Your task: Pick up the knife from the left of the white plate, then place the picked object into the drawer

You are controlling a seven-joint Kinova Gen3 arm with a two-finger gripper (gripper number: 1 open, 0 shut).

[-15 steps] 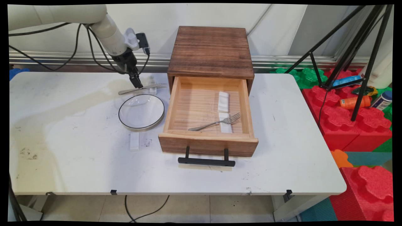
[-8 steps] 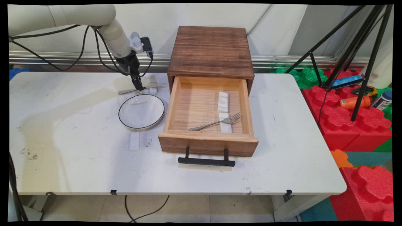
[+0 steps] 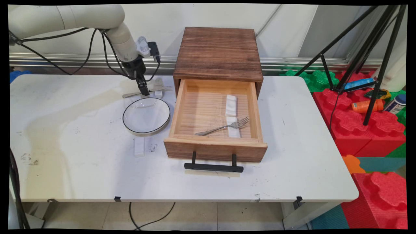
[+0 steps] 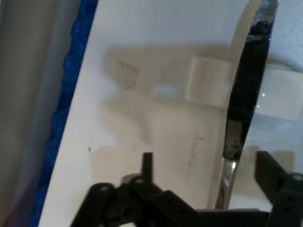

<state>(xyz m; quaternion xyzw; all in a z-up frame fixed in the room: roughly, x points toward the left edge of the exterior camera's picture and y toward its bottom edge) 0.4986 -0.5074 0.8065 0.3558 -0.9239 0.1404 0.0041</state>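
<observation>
My gripper grips the metal knife by its handle (image 3: 136, 93) beside the blade next, to lay the knife in the open drawer with the fork.
My gripper (image 3: 145, 91) hangs low over a table knife (image 3: 132, 94) that lies behind a white, black-rimmed plate (image 3: 146, 115). The knife's blade end rests on a small white block (image 3: 158, 93). In the hand view the gripper (image 4: 208, 165) is open. One finger (image 4: 147, 164) stands left of the knife (image 4: 246, 85) and the other (image 4: 271, 171) right of it. The blade crosses the white block (image 4: 208, 80). I cannot tell whether the fingers touch the knife.
Right of the plate, a wooden cabinet (image 3: 218, 52) has its drawer (image 3: 214, 151) pulled open, holding a fork (image 3: 224, 126) and two white blocks (image 3: 231, 105). Another white block (image 3: 139, 146) lies in front of the plate. A black tripod (image 3: 373, 65) and red foam blocks (image 3: 367, 130) stand beyond the table's right edge.
The arm has moved a little right and down, bringing the gripper closer over the knife. The knife, plate and drawer have stayed put.
</observation>
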